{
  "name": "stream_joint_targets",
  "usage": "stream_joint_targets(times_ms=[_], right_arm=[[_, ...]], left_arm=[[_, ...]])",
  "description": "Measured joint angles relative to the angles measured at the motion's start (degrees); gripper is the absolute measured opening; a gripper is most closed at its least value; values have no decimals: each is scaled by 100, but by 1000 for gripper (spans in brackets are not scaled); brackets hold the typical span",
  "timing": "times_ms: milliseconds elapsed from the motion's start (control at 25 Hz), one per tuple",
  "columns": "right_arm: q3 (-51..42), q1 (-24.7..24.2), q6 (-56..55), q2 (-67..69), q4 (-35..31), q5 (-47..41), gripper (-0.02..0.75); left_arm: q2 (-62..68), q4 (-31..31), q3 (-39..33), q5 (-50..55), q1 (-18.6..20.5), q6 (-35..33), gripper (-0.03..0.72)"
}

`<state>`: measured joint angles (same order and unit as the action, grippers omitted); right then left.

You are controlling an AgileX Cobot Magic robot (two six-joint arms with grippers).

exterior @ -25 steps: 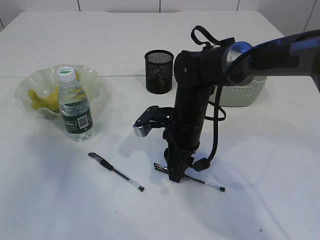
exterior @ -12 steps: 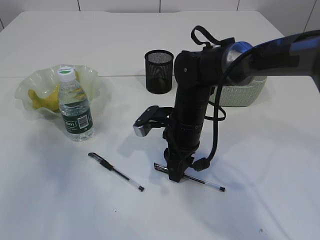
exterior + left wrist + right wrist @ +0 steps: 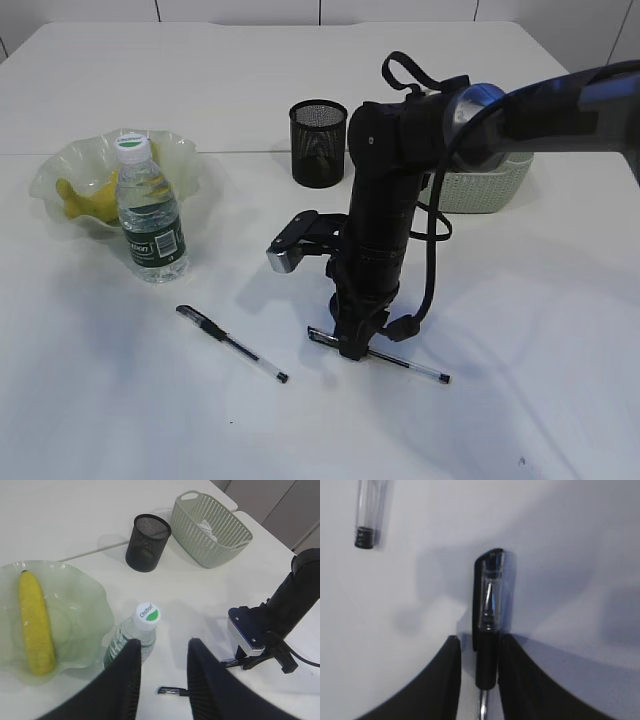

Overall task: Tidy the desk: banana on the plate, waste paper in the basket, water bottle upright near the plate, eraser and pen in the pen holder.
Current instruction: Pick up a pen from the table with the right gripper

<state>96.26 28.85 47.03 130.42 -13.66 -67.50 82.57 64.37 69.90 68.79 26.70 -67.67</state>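
Observation:
My right gripper should tidy the clear pen into the pen holder, so next it will grab the pen by its black end with the cap [image 3: 488,655].
My right gripper [image 3: 350,350] points straight down at the desk [image 3: 520,330], over a black-capped clear pen [image 3: 405,364]. In the right wrist view its jaws [image 3: 479,645] are narrowly open astride the pen [image 3: 490,610]; the right finger touches the pen and a gap remains on the left. A second pen [image 3: 232,344] lies to the left. The banana [image 3: 35,620] lies on the plate [image 3: 90,605]. The water bottle [image 3: 150,215] stands upright beside it. Waste paper [image 3: 207,527] lies in the basket [image 3: 210,545]. The pen holder [image 3: 318,143] stands behind. My left gripper [image 3: 163,644] hangs open off to the side, facing the bottle. The eraser is not visible.
The right arm's black links and a loose cable [image 3: 432,270] stand mid-desk between the pen holder and the pens. The desk's seam [image 3: 240,153] runs behind the plate. The basket [image 3: 480,185] is partly hidden behind the arm.
The right gripper has shifted very slightly at the pen. Both pens, the bottle and the rest stay where they were.

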Motion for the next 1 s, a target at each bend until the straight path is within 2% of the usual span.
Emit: stream_joint_targets(times_ms=[120,200,1000], right_arm=[[0,0,0,14,4,11,81],[0,0,0,14,4,11,55],[155,0,-11,72,-42,-35,48]], left_arm=[[0,0,0,0,0,0,216],[0,0,0,0,0,0,216],[0,0,0,0,0,0,215]])
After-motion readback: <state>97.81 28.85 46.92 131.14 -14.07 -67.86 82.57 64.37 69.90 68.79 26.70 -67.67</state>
